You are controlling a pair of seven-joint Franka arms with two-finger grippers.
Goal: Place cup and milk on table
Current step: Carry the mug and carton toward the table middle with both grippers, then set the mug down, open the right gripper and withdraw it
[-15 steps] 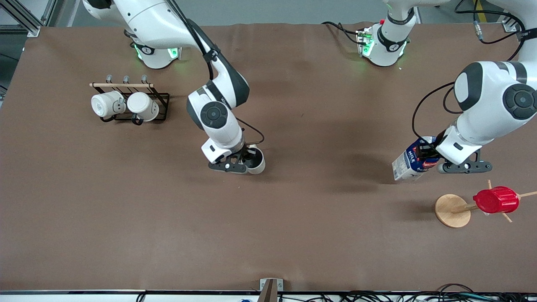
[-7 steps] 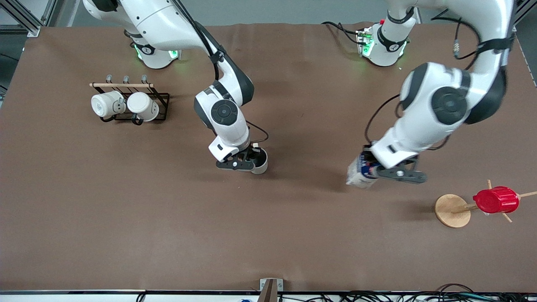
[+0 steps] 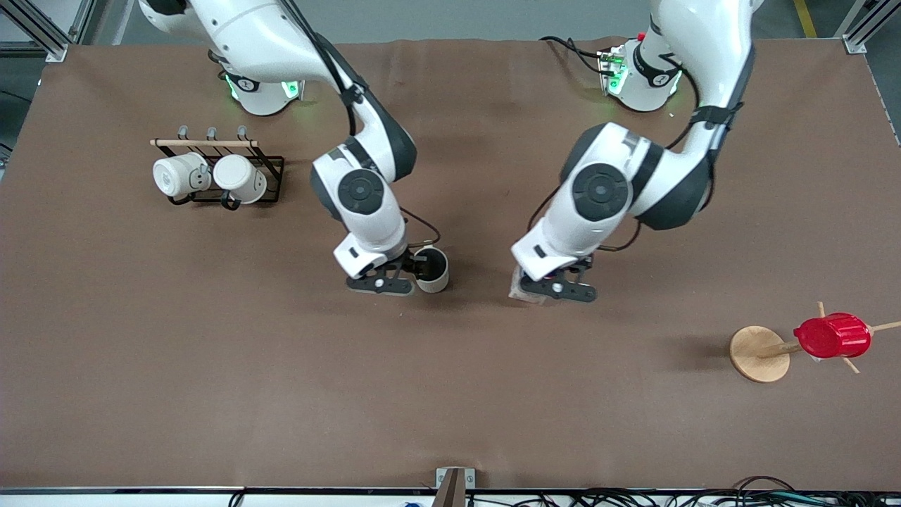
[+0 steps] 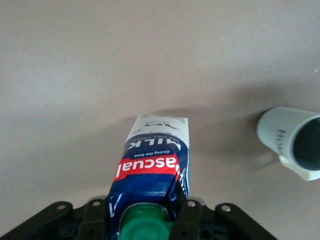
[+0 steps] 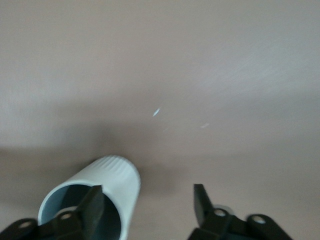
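Observation:
The milk carton's bottom edge (image 3: 527, 297) (image 4: 163, 118) is still above the table beside the cup. My left gripper needs to bring the carton about 9 cm toward the cup and about 4 cm down before letting it go.
The cream-beige cup (image 3: 432, 272) stands upright on the brown table (image 3: 450, 394) near its middle, dark inside showing. My right gripper (image 3: 415, 271) is down at it and open: one finger (image 5: 94, 206) is inside the cup's mouth (image 5: 102, 192), the other (image 5: 201, 201) is well clear of its wall. My left gripper (image 3: 547, 283) is shut on the top of the milk carton (image 4: 156, 160) by its green cap (image 4: 145, 227). The carton hangs tilted, low over the table beside the cup. In the front view only its bottom edge (image 3: 522, 293) shows. The left wrist view also shows the cup (image 4: 290, 142).
A black wire rack (image 3: 271, 163) with two white mugs (image 3: 211, 177) stands toward the right arm's end. A wooden peg stand (image 3: 759, 353) with a red ribbed cup (image 3: 832, 336) on it stands toward the left arm's end, nearer the front camera.
My left arm has swung the milk carton from the left arm's end of the table to the middle, beside the cup. My right gripper has stayed at the cup, shifting slightly.

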